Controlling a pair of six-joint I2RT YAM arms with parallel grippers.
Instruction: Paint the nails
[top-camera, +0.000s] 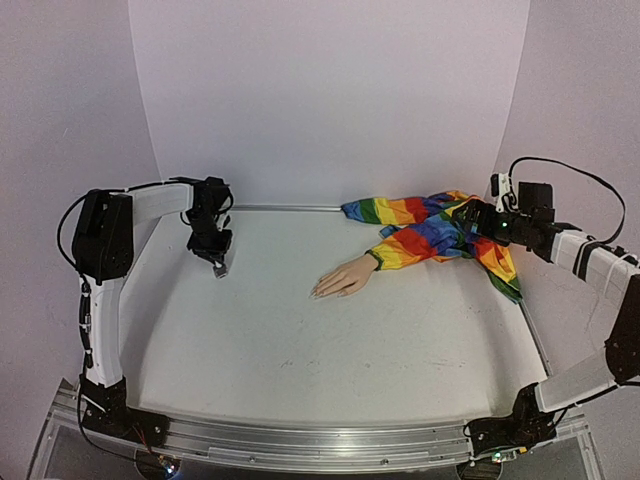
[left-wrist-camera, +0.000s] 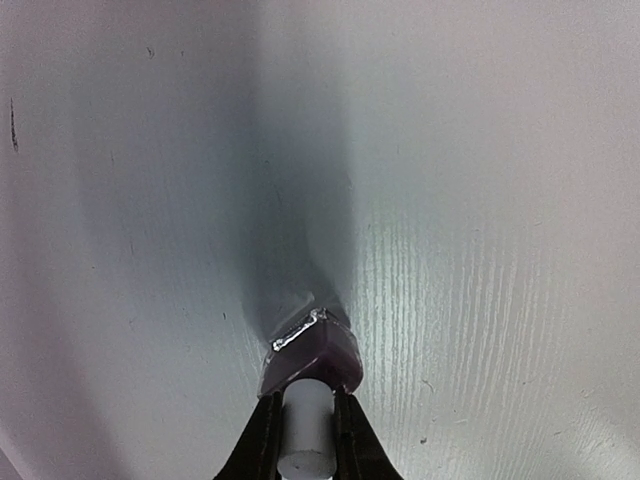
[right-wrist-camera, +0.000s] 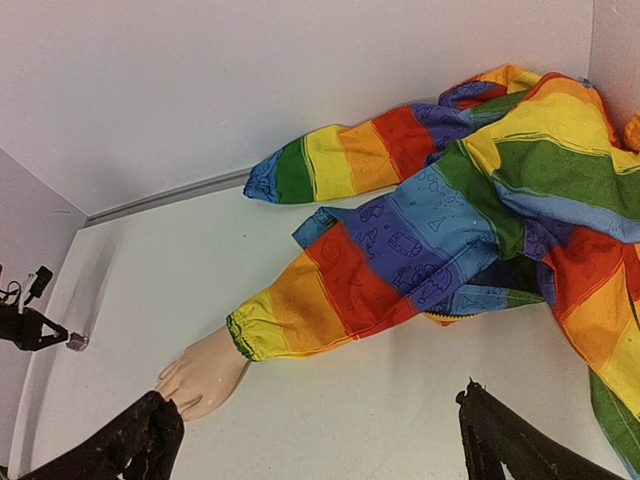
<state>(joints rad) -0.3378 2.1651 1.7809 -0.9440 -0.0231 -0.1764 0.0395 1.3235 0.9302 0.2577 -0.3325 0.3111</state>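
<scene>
The right gripper takes hold of the dark purple polish bottle (left-wrist-camera: 315, 358) by its body next, leaving the white cap (left-wrist-camera: 305, 420) free for my left gripper to unscrew.
The pale mannequin hand (top-camera: 345, 278) lies palm down mid-table, in a rainbow-striped sleeve (top-camera: 405, 245). Its nails (top-camera: 318, 292) point left and are too small to tell their colour. In the right wrist view the hand (right-wrist-camera: 205, 370) shows, but my dark finger hides its fingertips. My left gripper (top-camera: 215, 250) is at the back left, shut on the white cap (left-wrist-camera: 305, 420) of a small dark purple polish bottle (left-wrist-camera: 312, 352), which is held at or just above the table. My right gripper (right-wrist-camera: 315, 445) is open and empty above the sleeve (right-wrist-camera: 340, 285), at the right (top-camera: 470, 215).
The rest of the rainbow garment (top-camera: 480, 240) is bunched at the back right by the wall. White walls close the back and both sides. The white table (top-camera: 300, 370) has a metal rail (top-camera: 300, 435) along its front edge.
</scene>
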